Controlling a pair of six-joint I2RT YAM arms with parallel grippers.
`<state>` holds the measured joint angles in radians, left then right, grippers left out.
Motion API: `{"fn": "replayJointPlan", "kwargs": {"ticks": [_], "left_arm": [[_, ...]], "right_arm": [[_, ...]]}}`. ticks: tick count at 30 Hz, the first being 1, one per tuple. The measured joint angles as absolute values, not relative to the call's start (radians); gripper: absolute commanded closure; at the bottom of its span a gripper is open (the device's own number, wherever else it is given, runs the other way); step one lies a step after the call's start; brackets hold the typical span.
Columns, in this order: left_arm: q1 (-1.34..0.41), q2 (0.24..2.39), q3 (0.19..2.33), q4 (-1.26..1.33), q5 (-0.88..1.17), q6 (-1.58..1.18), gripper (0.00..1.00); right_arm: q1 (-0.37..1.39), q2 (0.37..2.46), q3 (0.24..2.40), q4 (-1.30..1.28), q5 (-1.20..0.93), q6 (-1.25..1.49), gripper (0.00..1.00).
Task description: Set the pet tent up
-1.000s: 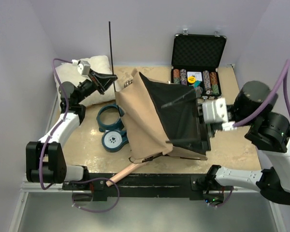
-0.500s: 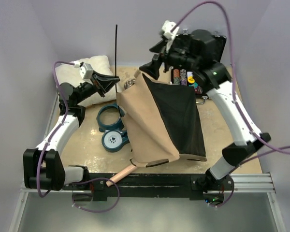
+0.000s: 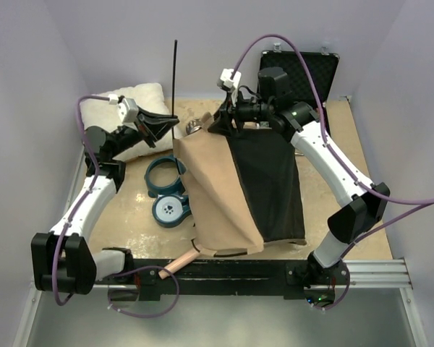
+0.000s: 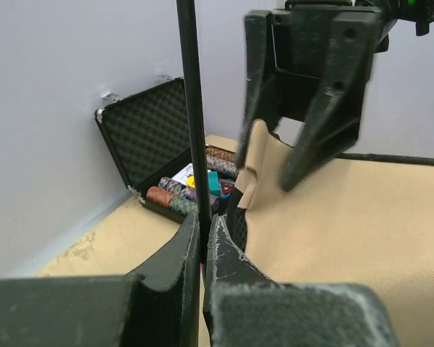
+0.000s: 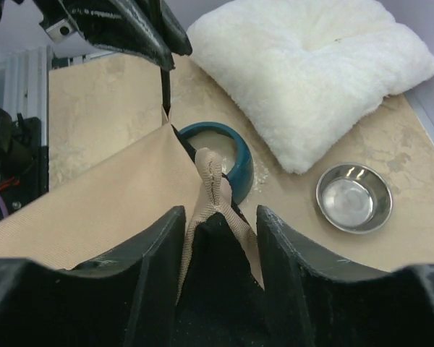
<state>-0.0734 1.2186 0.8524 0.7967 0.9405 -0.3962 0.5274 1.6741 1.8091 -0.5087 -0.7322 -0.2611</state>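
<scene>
The pole (image 3: 175, 72) has a long part above the tent's slack corner, short of its place, so my left gripper should keep holding it and move about 6 cm back toward my base and about 3 cm to the right before letting go.
The pet tent (image 3: 213, 195) is a tan fabric shape with a black mesh panel, half collapsed at the middle of the table. A thin dark pole (image 3: 175, 72) stands upright at its back left corner. My left gripper (image 3: 171, 120) is shut on that pole (image 4: 192, 108), fingertips (image 4: 218, 238) pinching it well above its base. My right gripper (image 3: 215, 124) reaches over from the right. Its jaws (image 5: 218, 210) stand open on either side of the tent's tan sewn top corner (image 5: 211, 181), which rises between them. In the left wrist view the right gripper (image 4: 267, 163) hangs over the tan fabric (image 4: 362, 224).
A fluffy white pillow (image 3: 134, 108) lies at the back left. An open black case with poker chips (image 3: 296, 79) stands at the back right. A teal ring and a round teal piece with a white disc sit left of the tent, and a small steel bowl (image 5: 353, 196) is near its back corner.
The right arm swung from the tent's right side over to its back top corner, and its jaws narrowed around the fabric peak. The tent sagged flatter. The left gripper kept holding the pole.
</scene>
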Motion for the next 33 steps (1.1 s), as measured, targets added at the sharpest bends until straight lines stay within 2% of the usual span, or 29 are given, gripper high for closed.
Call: {"fn": "replayJointPlan", "kwargs": {"ticks": [2, 3, 8, 16, 23, 24, 26, 28, 31, 33], "left_arm": [[-0.074, 1.208, 0.852, 0.787, 0.944, -0.39, 1.0], [-0.074, 1.203, 0.852, 0.782, 0.946, -0.389, 1.0], [-0.097, 1.163, 0.852, 0.749, 0.958, -0.375, 1.0], [-0.199, 1.101, 0.825, 0.632, 0.927, -0.29, 1.0], [-0.244, 1.016, 0.815, 0.529, 0.881, -0.199, 1.0], [-0.244, 1.005, 0.815, 0.514, 0.877, -0.197, 0.96], [-0.244, 0.988, 0.816, 0.477, 0.874, -0.198, 0.72], [-0.244, 0.978, 0.821, 0.442, 0.875, -0.201, 0.59], [-0.248, 0.969, 0.85, 0.372, 0.889, -0.21, 0.48], [-0.25, 0.962, 0.885, 0.324, 0.898, -0.223, 0.46]], "right_arm": [[0.529, 1.67, 1.796, -0.509, -0.746, -0.266, 0.98], [0.529, 1.671, 1.796, -0.509, -0.756, -0.265, 1.0], [0.528, 1.669, 1.823, -0.47, -0.796, -0.199, 1.0], [0.527, 1.608, 1.829, -0.139, -0.896, 0.116, 1.0], [0.529, 1.607, 1.829, -0.085, -0.957, 0.17, 1.0], [0.527, 1.604, 1.826, -0.09, -0.958, 0.155, 1.0], [0.525, 1.586, 1.8, -0.114, -0.958, 0.101, 1.0], [0.522, 1.561, 1.773, -0.15, -0.955, 0.036, 1.0], [0.524, 1.503, 1.726, -0.221, -0.95, -0.083, 1.0], [0.524, 1.463, 1.7, -0.257, -0.941, -0.147, 1.0]]}}
